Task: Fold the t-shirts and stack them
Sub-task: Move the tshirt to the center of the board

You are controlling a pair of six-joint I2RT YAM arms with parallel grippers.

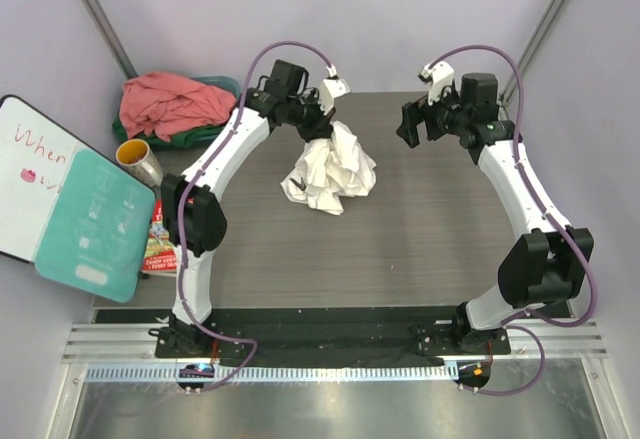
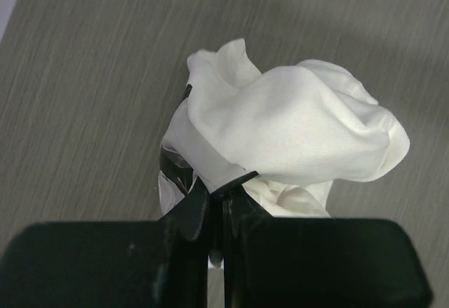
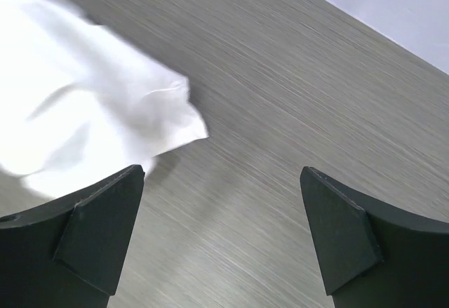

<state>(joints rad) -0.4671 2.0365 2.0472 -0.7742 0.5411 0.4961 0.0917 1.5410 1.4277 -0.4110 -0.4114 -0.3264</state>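
My right gripper takes the white t-shirt (image 1: 371, 172) (image 3: 195, 121) by a bunched fold next, close beside my left gripper's hold, to spread the shirt for folding.
A crumpled white t-shirt (image 1: 330, 169) hangs bunched over the middle of the grey table, its lower folds touching the surface. My left gripper (image 1: 318, 124) is shut on its top edge; in the left wrist view the cloth (image 2: 295, 122) balloons just past the pinched gripper (image 2: 223, 189). My right gripper (image 1: 408, 124) hovers to the right of the shirt, open and holding nothing. In the right wrist view its fingers (image 3: 105, 224) stand wide apart, with a corner of the white t-shirt (image 3: 84, 125) at upper left. A salmon-pink t-shirt (image 1: 170, 101) lies heaped on a dark green one (image 1: 205, 134) at the back left.
A teal board (image 1: 90, 224) leans against a whiteboard (image 1: 25, 174) at the left. Beside them stand a gold cup (image 1: 138, 157) and a red book (image 1: 158, 244). Walls close in the table on three sides.
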